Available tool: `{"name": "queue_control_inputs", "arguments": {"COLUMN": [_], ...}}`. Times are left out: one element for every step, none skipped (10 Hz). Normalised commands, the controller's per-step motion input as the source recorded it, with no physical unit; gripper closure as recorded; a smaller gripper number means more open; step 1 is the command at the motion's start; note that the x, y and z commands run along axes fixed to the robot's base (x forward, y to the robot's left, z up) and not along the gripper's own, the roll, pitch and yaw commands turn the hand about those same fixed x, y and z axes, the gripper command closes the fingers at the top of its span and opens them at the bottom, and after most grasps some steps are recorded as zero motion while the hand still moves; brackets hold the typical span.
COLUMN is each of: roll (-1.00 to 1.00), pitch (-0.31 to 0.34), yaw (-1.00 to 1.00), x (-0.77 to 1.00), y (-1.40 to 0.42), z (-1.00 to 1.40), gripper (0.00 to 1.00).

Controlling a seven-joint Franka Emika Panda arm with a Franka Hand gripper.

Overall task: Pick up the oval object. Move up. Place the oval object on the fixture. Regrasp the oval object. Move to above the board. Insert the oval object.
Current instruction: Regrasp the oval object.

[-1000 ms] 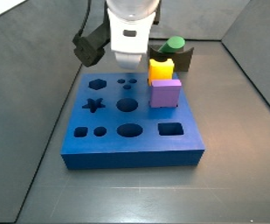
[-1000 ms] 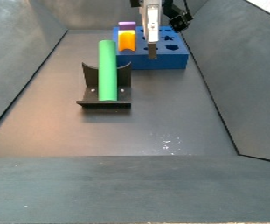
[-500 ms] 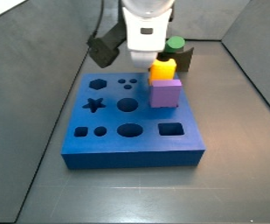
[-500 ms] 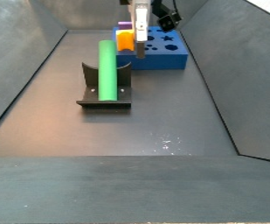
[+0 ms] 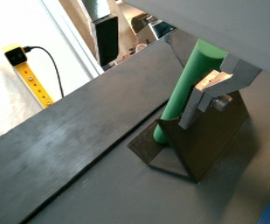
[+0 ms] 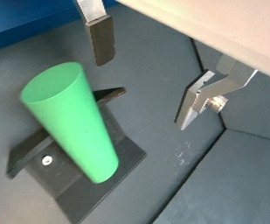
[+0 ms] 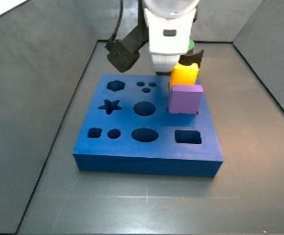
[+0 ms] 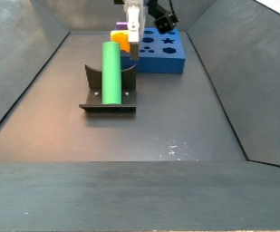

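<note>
The oval object's end in the fixture should be free to enter the board, so the robot's gripper needs to grab the oval object by its raised end (image 5: 204,59).
The oval object (image 8: 111,68), a long bright green peg, leans tilted on the dark fixture (image 8: 108,96). Both wrist views show the peg (image 6: 72,122) (image 5: 190,83) resting in the fixture (image 6: 67,172) (image 5: 210,140). My gripper (image 6: 148,70) hangs open above and just beyond the peg's upper end, and nothing lies between its fingers (image 6: 100,39). In a side view the gripper (image 8: 131,27) is between the peg and the blue board (image 8: 161,53). From the opposite side the gripper (image 7: 170,55) hides the peg behind the board (image 7: 131,138).
A yellow block (image 7: 186,70) and a purple cube (image 7: 186,99) stand in the board's right side. Several shaped holes (image 7: 145,108) show in its top. Grey walls (image 8: 39,68) slope up round the floor.
The gripper has moved off the board's far edge towards the fixture and the peg. It stays open; the peg has not moved.
</note>
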Motion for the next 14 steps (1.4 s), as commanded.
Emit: {"name": "queue_control_inputs", "arguments": {"roll": [0.1, 0.1, 0.1, 0.1, 0.1, 0.11, 0.11, 0.11, 0.11, 0.11, 0.1, 0.11, 0.11, 0.11], "pitch": [0.064, 0.087, 0.098, 0.111, 0.117, 0.12, 0.123, 0.125, 0.126, 0.12, 0.117, 0.118, 0.121, 0.121], "yaw": [-0.01, 0.0, 0.0, 0.02, 0.04, 0.05, 0.07, 0.07, 0.08, 0.09, 0.09, 0.09, 0.09, 0.09], "x": [0.96, 0.88, 0.84, 0.77, 0.73, 0.68, 0.61, 0.56, 0.53, 0.47, 0.43, 0.4, 0.35, 0.33], "y": [-0.01, -0.01, -0.01, -0.01, -0.01, -0.01, -0.01, -0.01, -0.01, -0.02, -0.02, -0.02, -0.02, -0.02], "z": [-0.05, -0.04, -0.03, -0.04, -0.04, -0.03, -0.03, -0.03, -0.03, -0.03, -0.03, -0.03, -0.03, -0.03], "gripper": [0.0, 0.0, 0.0, 0.0, 0.0, 0.0, 0.0, 0.0, 0.0, 0.0, 0.0, 0.0, 0.0, 0.0]}}
